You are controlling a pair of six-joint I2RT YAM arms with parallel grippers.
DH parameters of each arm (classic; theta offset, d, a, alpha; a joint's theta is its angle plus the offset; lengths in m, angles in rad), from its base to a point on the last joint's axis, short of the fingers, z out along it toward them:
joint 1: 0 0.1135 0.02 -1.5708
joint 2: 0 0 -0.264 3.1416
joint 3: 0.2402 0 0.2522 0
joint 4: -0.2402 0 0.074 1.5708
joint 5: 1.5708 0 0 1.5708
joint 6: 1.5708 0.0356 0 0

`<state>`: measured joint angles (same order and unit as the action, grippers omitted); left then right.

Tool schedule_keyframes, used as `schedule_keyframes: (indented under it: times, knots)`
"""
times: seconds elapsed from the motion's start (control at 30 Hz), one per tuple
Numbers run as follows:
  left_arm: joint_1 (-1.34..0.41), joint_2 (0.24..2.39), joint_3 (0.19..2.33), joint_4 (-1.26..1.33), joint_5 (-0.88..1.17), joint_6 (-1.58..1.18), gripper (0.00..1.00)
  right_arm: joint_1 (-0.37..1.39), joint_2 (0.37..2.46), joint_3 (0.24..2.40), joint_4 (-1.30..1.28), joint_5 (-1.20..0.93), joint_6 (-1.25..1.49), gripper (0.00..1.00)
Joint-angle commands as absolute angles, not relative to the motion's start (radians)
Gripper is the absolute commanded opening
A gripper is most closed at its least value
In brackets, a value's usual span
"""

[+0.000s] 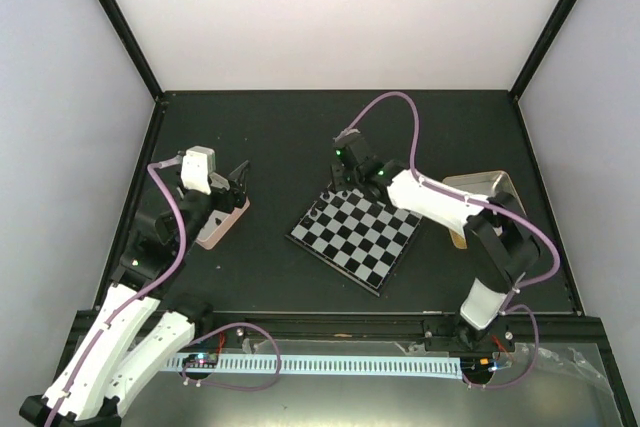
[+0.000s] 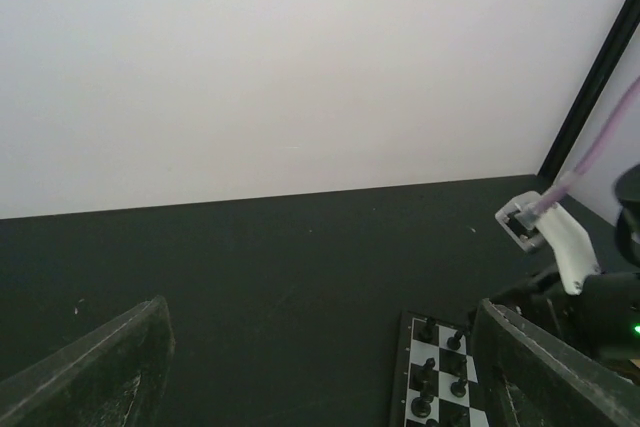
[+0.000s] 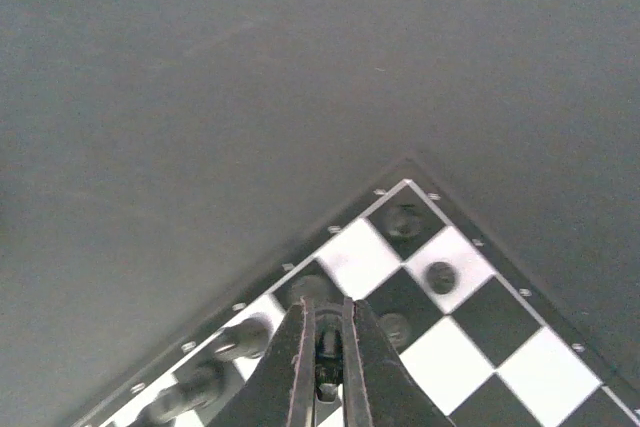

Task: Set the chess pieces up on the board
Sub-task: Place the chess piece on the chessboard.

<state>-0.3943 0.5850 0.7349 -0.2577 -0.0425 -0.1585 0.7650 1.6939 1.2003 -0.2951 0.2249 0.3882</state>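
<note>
My right gripper should stay closed for now and first move down about 8 cm and outward about 4 cm, before it opens to let go. The small black piece would fall among the black pieces, short of the empty white square beside the board's far corner, if I opened it now.
The chessboard (image 1: pixel 372 250) lies turned like a diamond at mid-table. Several black chess pieces (image 3: pixel 440 277) stand on squares at its far corner, also in the left wrist view (image 2: pixel 428 331). My right gripper (image 1: pixel 343 185) hangs over that corner, shut on a small black chess piece (image 3: pixel 327 349) held between its fingers (image 3: pixel 300 347) just above the board (image 3: pixel 455 349). My left gripper (image 1: pixel 240 175) is open and empty at the left, above the far end of a pale tin (image 1: pixel 222 223). I see no pale pieces.
A second metal tin (image 1: pixel 492 185) lies at the right, partly under the right arm. The right arm's wrist (image 2: pixel 560 247) shows beside the board (image 2: pixel 420 359) in the left wrist view. Black frame posts and white walls enclose the dark table.
</note>
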Motion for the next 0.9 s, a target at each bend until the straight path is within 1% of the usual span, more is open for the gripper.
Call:
schedule_keyframes:
  times: [0.0, 0.27, 0.87]
  knots:
    - [-0.396, 0.593, 0.737, -0.252, -0.058, -0.153, 0.83, 0.718, 1.780, 1.265, -0.356, 0.209, 0.420, 0.02]
    - [-0.396, 0.598, 0.737, -0.253, -0.051, -0.154, 0.83, 0.702, 1.886, 1.329, -0.385, 0.220, 0.424, 0.02]
    - [-0.396, 0.605, 0.737, -0.251, -0.048, -0.155, 0.84, 0.674, 1.985, 1.385, -0.363, 0.183, 0.420, 0.02]
